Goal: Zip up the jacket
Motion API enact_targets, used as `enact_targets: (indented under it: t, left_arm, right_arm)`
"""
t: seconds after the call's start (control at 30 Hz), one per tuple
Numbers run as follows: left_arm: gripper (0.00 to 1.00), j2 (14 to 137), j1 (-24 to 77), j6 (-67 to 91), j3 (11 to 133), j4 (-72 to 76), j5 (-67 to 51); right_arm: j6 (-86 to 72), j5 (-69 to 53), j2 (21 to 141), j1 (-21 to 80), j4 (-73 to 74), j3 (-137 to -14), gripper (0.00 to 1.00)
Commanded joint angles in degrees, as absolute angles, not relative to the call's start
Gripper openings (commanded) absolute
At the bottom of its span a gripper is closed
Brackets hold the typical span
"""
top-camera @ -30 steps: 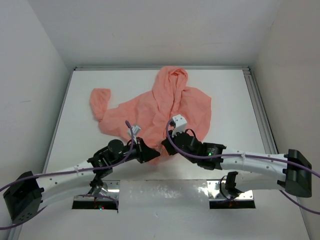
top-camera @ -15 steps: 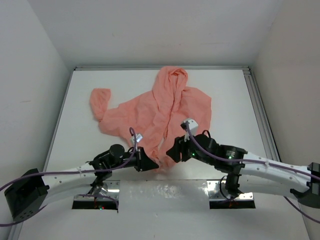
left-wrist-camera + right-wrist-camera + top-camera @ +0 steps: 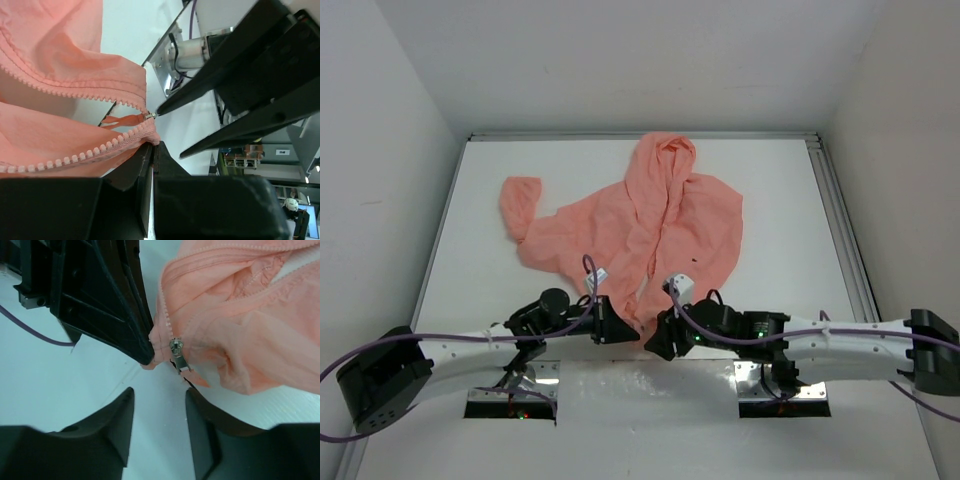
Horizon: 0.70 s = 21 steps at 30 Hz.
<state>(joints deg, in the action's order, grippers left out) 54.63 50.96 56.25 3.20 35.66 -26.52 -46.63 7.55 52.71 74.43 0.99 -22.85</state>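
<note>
My right gripper is to zip up the jacket [image 3: 650,215], so it needs to grab the hanging end of the zipper pull next, beyond the metal slider.
The salmon-pink jacket [image 3: 650,215] lies spread on the white table [image 3: 780,200], hood toward the back and front zipper still parted. My left gripper [image 3: 625,332] is shut on the bottom hem corner of the jacket [image 3: 60,60], right beside the zipper teeth [image 3: 75,157]. My right gripper [image 3: 655,345] stands open just before the hem with bare table between its fingers [image 3: 192,405]. The metal zipper slider [image 3: 176,351] and its pull hang at the hem of the jacket [image 3: 250,315], just beyond the right fingertips and next to the left gripper's tip [image 3: 146,354].
One sleeve [image 3: 518,200] reaches out to the back left. White walls enclose the table on three sides, with a metal rail [image 3: 835,220] along the right. Two metal base plates [image 3: 515,390] [image 3: 785,385] sit at the near edge.
My right gripper has opened and drawn back from over the jacket toward the near edge, below the hem. The left gripper, still shut on the hem, shifted slightly nearer.
</note>
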Motion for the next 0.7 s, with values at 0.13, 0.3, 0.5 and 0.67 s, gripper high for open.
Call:
enact_targets:
  t: [0.13, 0.3, 0.5, 0.67]
  left_arm:
    - [0.0, 53.79, 49.92, 57.66, 2.2, 41.22, -27.95]
    - [0.0, 52.91, 49.92, 58.36, 1.67, 41.05, -27.95]
    - [0.0, 51.94, 49.92, 58.36, 1.59, 40.17, -27.95]
    - [0.0, 52.38, 49.92, 58.36, 1.67, 40.08, -28.13]
  right_arm:
    - [-44.04, 10.54, 58.09, 75.67, -8.08, -21.36, 0.48]
    - [-42.54, 15.1, 59.24, 76.55, -12.83, -19.16, 0.47]
    - [-41.66, 16.88, 61.34, 77.25, -17.22, -17.49, 0.47]
    - [-41.22, 17.93, 63.45, 77.87, -22.32, -16.7, 0.47]
